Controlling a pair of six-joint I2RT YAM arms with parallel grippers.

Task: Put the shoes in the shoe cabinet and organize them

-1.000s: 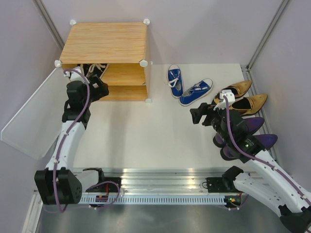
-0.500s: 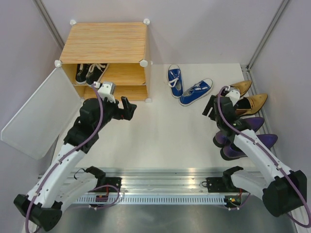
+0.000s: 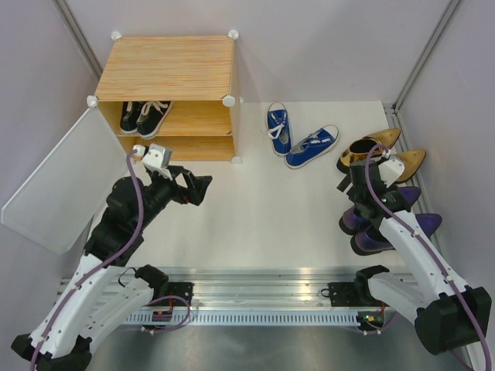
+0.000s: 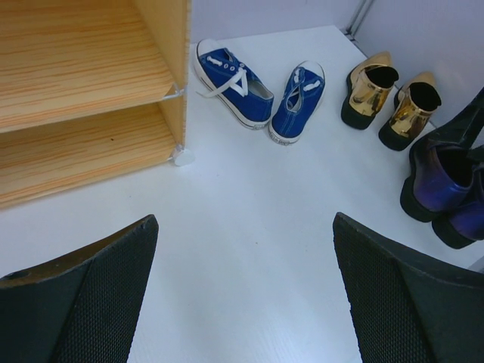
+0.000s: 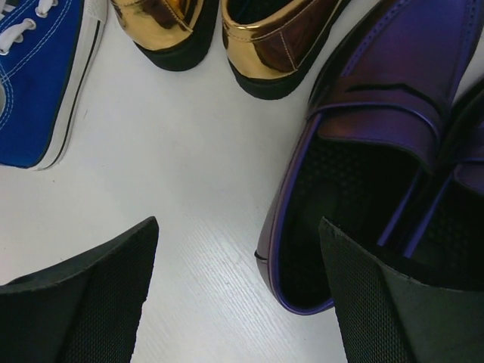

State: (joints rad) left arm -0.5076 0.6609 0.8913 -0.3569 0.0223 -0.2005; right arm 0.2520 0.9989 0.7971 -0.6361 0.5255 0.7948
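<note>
My right gripper is going to the purple loafer and needs to take hold of its side rim (image 3: 352, 216). The loafer's toe then stays free to go into the cabinet (image 3: 170, 68).
The shoe cabinet (image 3: 170, 68) stands at the back left, with the black sneakers (image 3: 145, 116) on its upper shelf. On the floor lie the blue sneakers (image 3: 278, 127), the gold shoes (image 3: 371, 145) and the purple loafers (image 3: 402, 199). My left gripper (image 3: 199, 185) hovers open and empty over bare floor in front of the cabinet (image 4: 76, 83). My right gripper (image 5: 238, 223) is open, pointing down at the far purple loafer (image 5: 378, 83). One finger is over the loafer's opening and the other over the floor. The loafer's side wall sits between them, untouched.
The cabinet's pale door panel (image 3: 66, 185) hangs open to the left, beside my left arm. Grey walls close in both sides. A metal rail (image 3: 255, 297) runs along the near edge. The lower shelf (image 4: 83, 147) holds nothing in the part I can see.
My left gripper has drawn back out of the cabinet, leaving the black sneakers on the upper shelf, and swung right over the floor. My right gripper moved right, over the purple loafers.
</note>
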